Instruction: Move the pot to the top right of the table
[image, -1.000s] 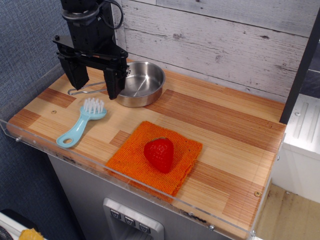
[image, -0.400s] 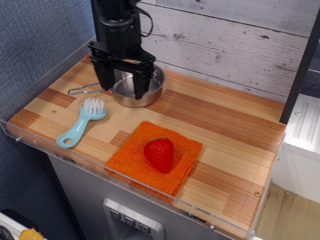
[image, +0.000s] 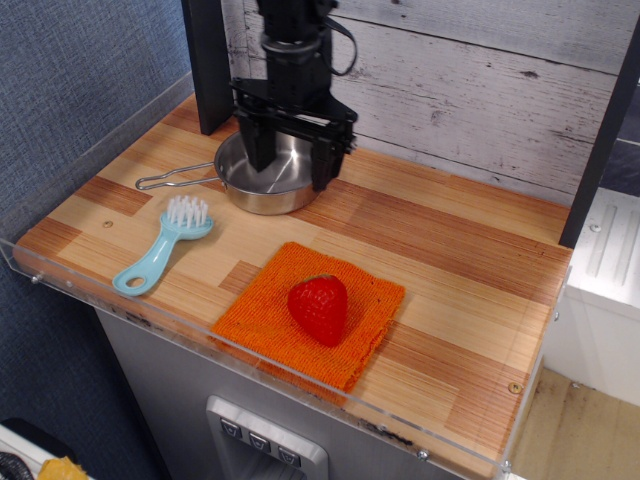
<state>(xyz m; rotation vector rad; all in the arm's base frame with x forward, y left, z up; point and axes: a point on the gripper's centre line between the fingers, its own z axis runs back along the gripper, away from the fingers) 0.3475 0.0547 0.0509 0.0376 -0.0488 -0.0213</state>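
The gripper grabs the pot by its rim (image: 311, 188) opposite the wire handle (image: 176, 179) next, to move it to the top right.
The pot (image: 262, 186), a small shiny steel pan with a thin wire handle pointing left, sits at the back left of the striped wooden table (image: 440, 250). My black gripper (image: 291, 168) hangs open right over the pan. Its left finger is over the bowl and its right finger is at the pan's right rim. Nothing is held between the fingers. The arm hides the pan's far rim.
An orange cloth (image: 310, 312) with a red strawberry (image: 319, 308) on it lies near the front edge. A light-blue brush (image: 163, 245) lies at the front left. A clear acrylic rim (image: 250, 365) runs round the table. A plank wall stands behind.
My gripper has moved right, from over the pan's wire handle to over the pan's bowl and right rim. It stays open. The pan has not moved.
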